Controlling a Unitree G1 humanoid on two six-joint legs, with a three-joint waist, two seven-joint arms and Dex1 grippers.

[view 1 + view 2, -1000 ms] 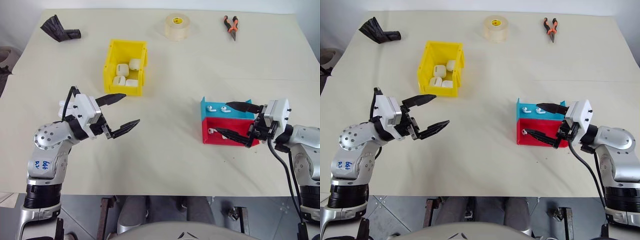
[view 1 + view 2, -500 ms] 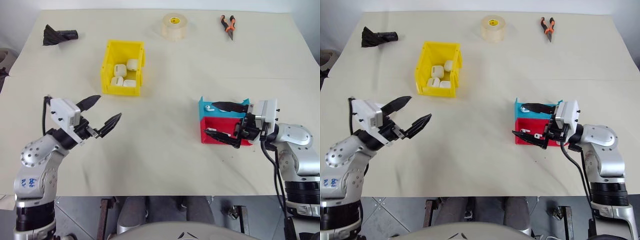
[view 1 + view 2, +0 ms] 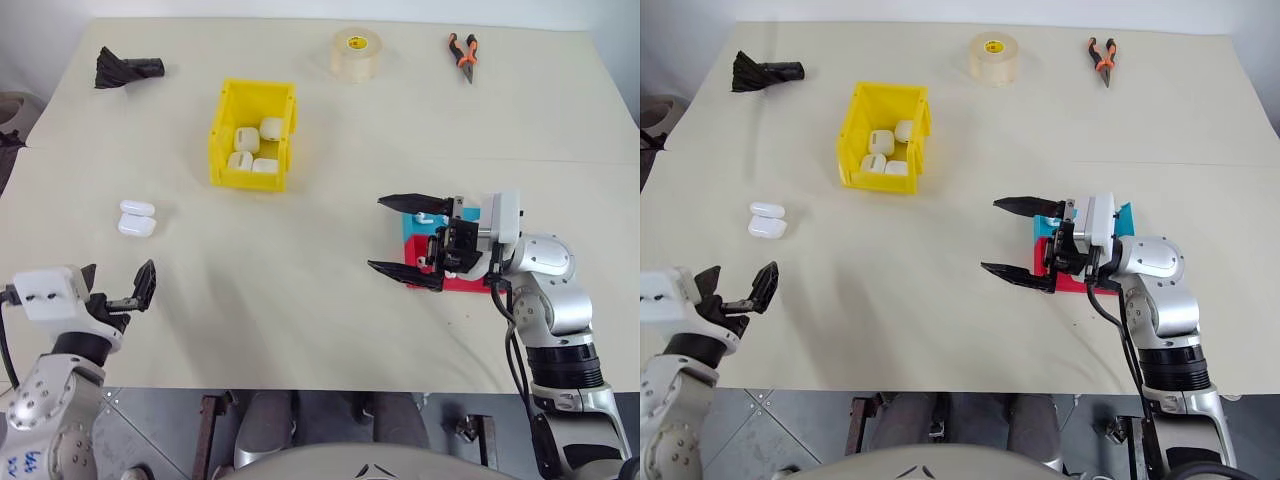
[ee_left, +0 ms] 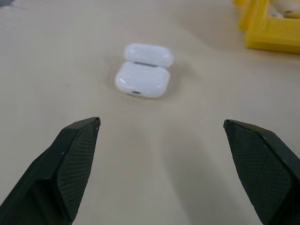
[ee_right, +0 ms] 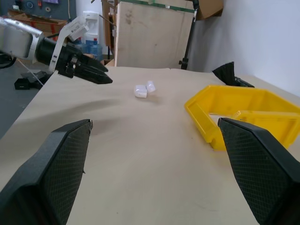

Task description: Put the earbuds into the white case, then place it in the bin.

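The lid of the white case (image 3: 137, 208) is flipped open, so the robot's left gripper will next grab the case by the narrow sides of its base (image 3: 136, 226).
The white case (image 3: 137, 218) lies on the table at the left with its lid flipped open, and it also appears in the left wrist view (image 4: 143, 77). My left gripper (image 3: 115, 287) is open and empty, near the table's front edge, a short way in front of the case. The yellow bin (image 3: 221, 140) stands further back and holds several white cases. My right gripper (image 3: 398, 236) is open and empty, pointing left over the trays. It hides most of the earbuds; a white bit of one (image 3: 421, 214) peeks out of the blue tray.
The blue tray (image 3: 409, 226) and red tray (image 3: 466, 285) sit together under my right gripper. A tape roll (image 3: 355, 52), orange-handled pliers (image 3: 462, 50) and a black object (image 3: 125, 68) lie along the far edge.
My left arm has drawn back and to the left towards the table's front edge, uncovering the open white case. My right gripper has moved left over the trays.
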